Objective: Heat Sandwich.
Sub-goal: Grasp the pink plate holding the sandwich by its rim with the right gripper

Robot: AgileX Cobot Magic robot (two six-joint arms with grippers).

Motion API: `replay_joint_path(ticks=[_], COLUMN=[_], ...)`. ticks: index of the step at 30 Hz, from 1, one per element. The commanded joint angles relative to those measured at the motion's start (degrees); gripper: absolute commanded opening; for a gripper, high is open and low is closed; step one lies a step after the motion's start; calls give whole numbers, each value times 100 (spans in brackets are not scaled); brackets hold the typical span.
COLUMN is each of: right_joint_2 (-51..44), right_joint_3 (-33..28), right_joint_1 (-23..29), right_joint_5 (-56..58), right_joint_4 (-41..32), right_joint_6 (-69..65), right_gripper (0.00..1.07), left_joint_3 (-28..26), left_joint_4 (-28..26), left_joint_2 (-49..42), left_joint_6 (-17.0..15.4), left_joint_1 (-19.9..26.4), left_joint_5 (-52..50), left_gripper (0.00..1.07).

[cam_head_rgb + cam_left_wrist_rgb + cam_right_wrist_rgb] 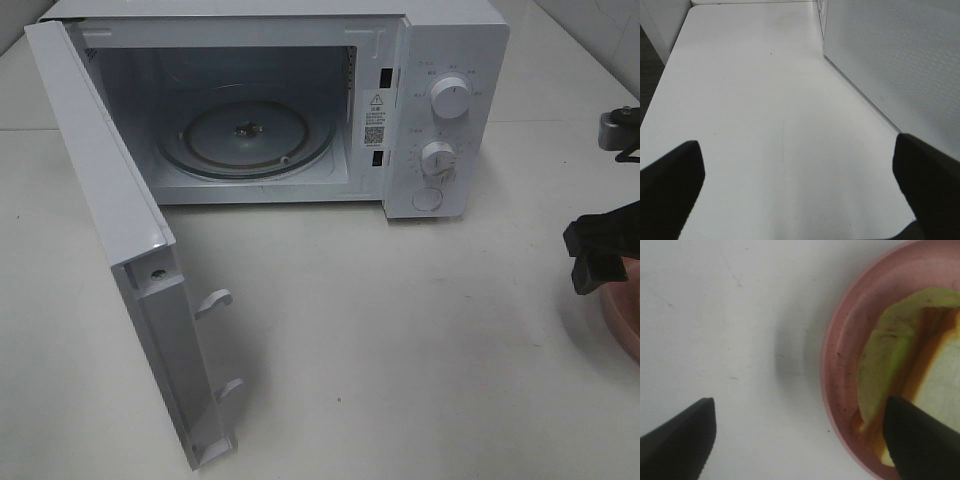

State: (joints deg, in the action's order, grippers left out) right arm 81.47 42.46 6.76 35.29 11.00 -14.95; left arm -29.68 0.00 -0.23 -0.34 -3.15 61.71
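Note:
My right gripper must next grab the pink plate's rim to heat the sandwich [890,350].
The sandwich [890,350] is white bread with an orange-brown crust and yellow-green lettuce, lying on a salmon-pink plate [840,340]. My right gripper [800,440] is open above the plate's rim, one finger over the bare table and the other over the sandwich, holding nothing. In the high view the right gripper [597,262] hangs at the right edge above the plate [625,318]; the sandwich is out of that view. The white microwave [455,60] stands open with an empty glass turntable [250,135]. My left gripper [800,192] is open over bare table beside the microwave door [900,65].
The microwave door [110,220] swings out far toward the front left, with two latch hooks [213,300] on its edge. Two knobs [450,97] and a button sit on the control panel. The white table [400,350] stretches in front of the oven.

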Motion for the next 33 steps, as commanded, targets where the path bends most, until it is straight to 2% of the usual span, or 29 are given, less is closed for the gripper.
replay_joint_path(ticks=[1,9,22,33], right_joint_2=[160,808,1730,2057], right_joint_3=[57,372,395,395], right_joint_1=[-120,-275,-275,-275], right_joint_5=[-52,-201,-561,-630], right_joint_4=[103,189,229,229], right_joint_6=[97,120,189,235], right_gripper=[85,83,81,80], left_joint_3=[6,6,6,6], left_joint_4=[0,0,0,0], left_joint_2=[-97,-97,-97,-97], left_joint_6=[-23,-23,-23,-23], left_joint_1=[11,11,11,11], left_joint_5=[-29,-29,-29,-29], left_gripper=[98,98,98,98])
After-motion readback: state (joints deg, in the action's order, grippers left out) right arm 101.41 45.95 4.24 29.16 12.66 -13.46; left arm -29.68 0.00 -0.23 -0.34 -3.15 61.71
